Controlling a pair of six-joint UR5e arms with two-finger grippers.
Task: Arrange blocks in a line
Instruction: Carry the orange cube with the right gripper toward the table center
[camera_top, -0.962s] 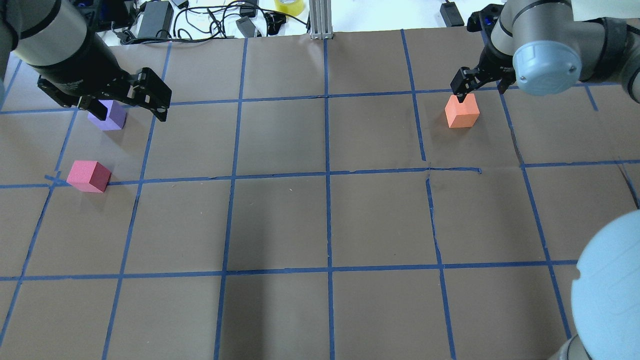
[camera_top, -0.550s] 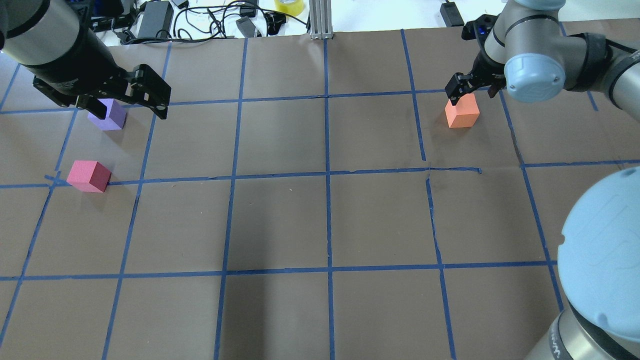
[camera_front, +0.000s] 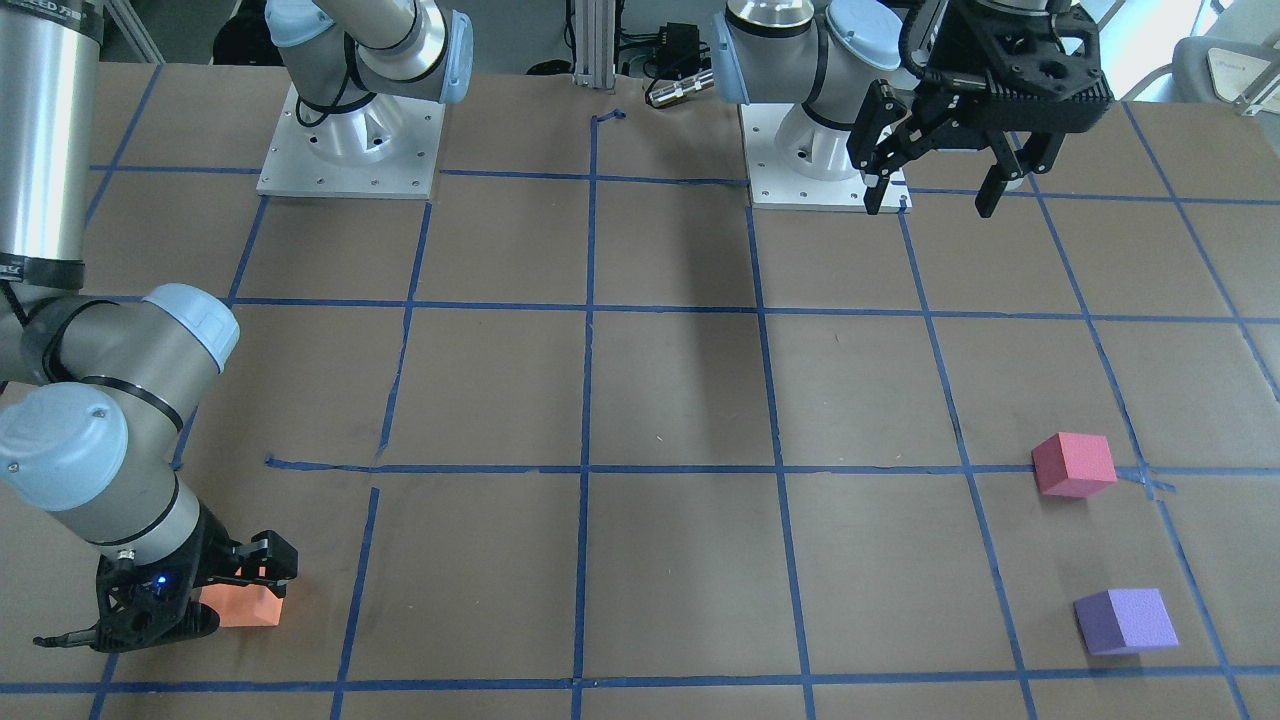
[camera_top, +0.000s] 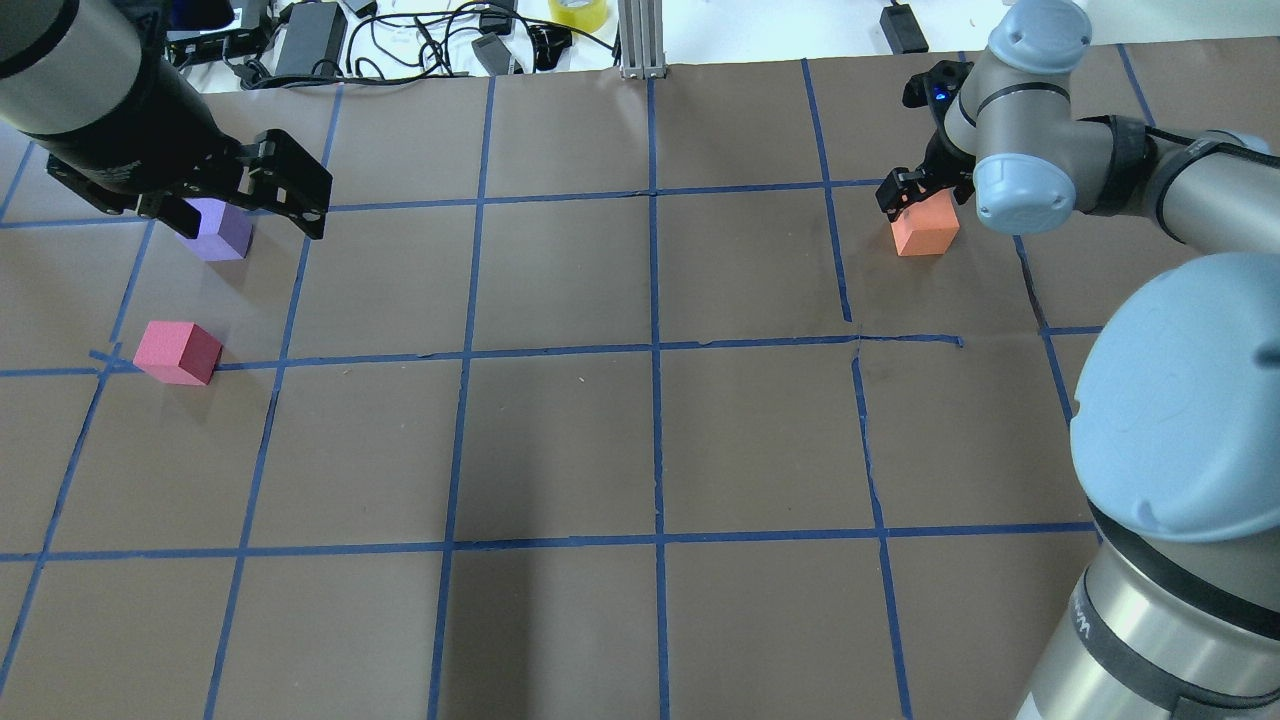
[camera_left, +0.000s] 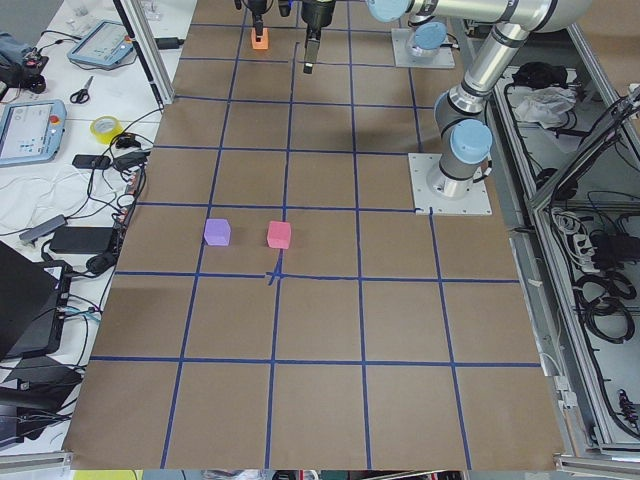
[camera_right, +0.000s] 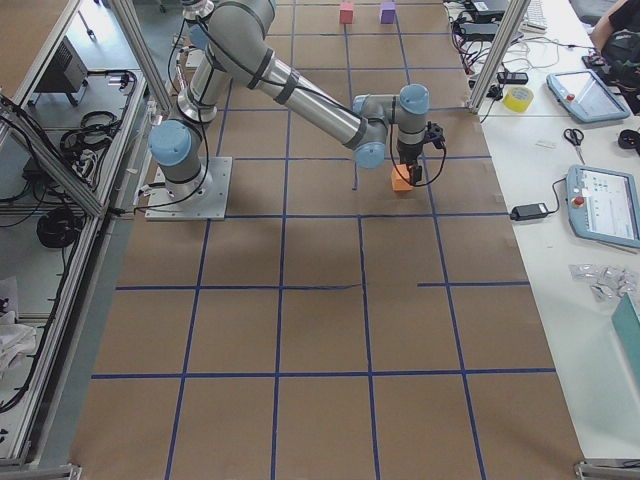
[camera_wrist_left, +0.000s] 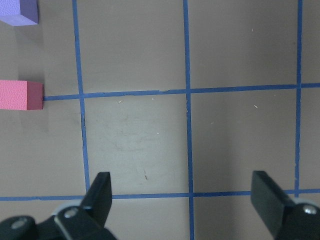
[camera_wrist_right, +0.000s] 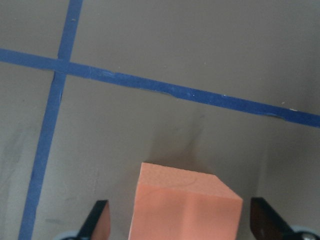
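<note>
I will next grab the orange block (camera_top: 922, 235) by its opposite sides with my right gripper, then can line it up with the other blocks.
The orange block (camera_top: 922, 235) sits at the far right of the table; it also shows in the front view (camera_front: 240, 607). My right gripper (camera_top: 925, 200) is low over it and open. In the right wrist view the fingers (camera_wrist_right: 97, 222) stand on either side of the orange block (camera_wrist_right: 185, 205) with small gaps. The purple block (camera_top: 220, 232) and the pinkish-red block (camera_top: 178, 352) rest at the far left. My left gripper (camera_top: 250, 222) is open and empty, high above the table; the front view (camera_front: 930, 205) shows it well back from both blocks.
Blue tape divides the brown table into a grid. Cables, power adapters (camera_top: 310, 38) and a yellow tape roll (camera_top: 578, 12) lie past the far edge beside an aluminium post (camera_top: 640, 40). The arm base plates (camera_front: 350, 140) sit at the robot's side.
My right gripper has come down so that its fingers straddle the orange block, and its arm has swung. My left gripper has drifted slightly back and left. The blocks have not moved.
</note>
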